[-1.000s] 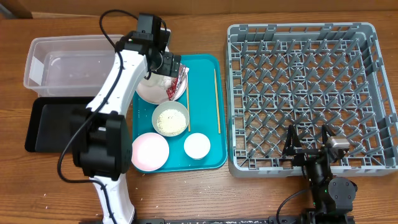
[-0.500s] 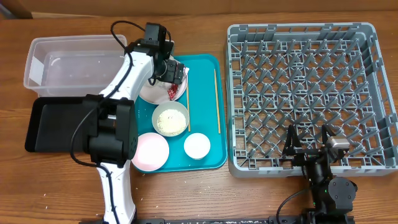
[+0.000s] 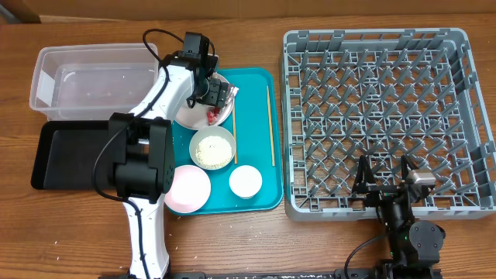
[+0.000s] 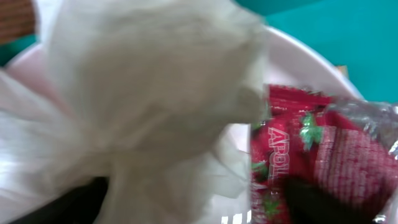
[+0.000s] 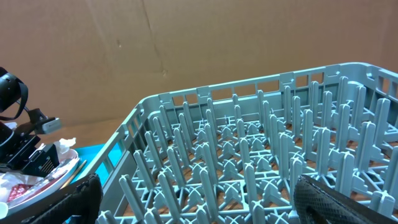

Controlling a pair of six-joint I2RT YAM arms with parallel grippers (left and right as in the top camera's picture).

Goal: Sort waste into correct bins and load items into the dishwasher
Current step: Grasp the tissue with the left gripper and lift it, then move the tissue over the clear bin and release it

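Observation:
My left gripper should close, because the napkin's bunched folds are between its open fingers. Closing now would hold the crumpled white napkin.
My left gripper [image 3: 216, 94] is open and low over the large white plate [image 3: 184, 116] at the back of the teal tray. In the left wrist view its dark fingers [image 4: 202, 208] straddle a crumpled white napkin [image 4: 143, 93], with the red snack wrapper [image 4: 311, 149] beside it on the plate. The whitish bowl [image 3: 212, 149] holds rice-like grains. The pink plate [image 3: 186, 188], the white cup [image 3: 246, 181] and a chopstick [image 3: 270, 124] lie on the tray. My right gripper [image 3: 385, 184] is open and empty at the grey dish rack's [image 3: 380, 116] front edge; it also shows in the right wrist view [image 5: 199, 205].
The teal tray [image 3: 260, 85] sits mid-table. The clear tub [image 3: 85, 81] stands at the back left, with the black tray [image 3: 66, 151] in front of it. A few grains lie on the wooden table in front of the tray.
My left gripper has come down and slightly right onto the napkin and wrapper on the white plate. The right arm has not moved.

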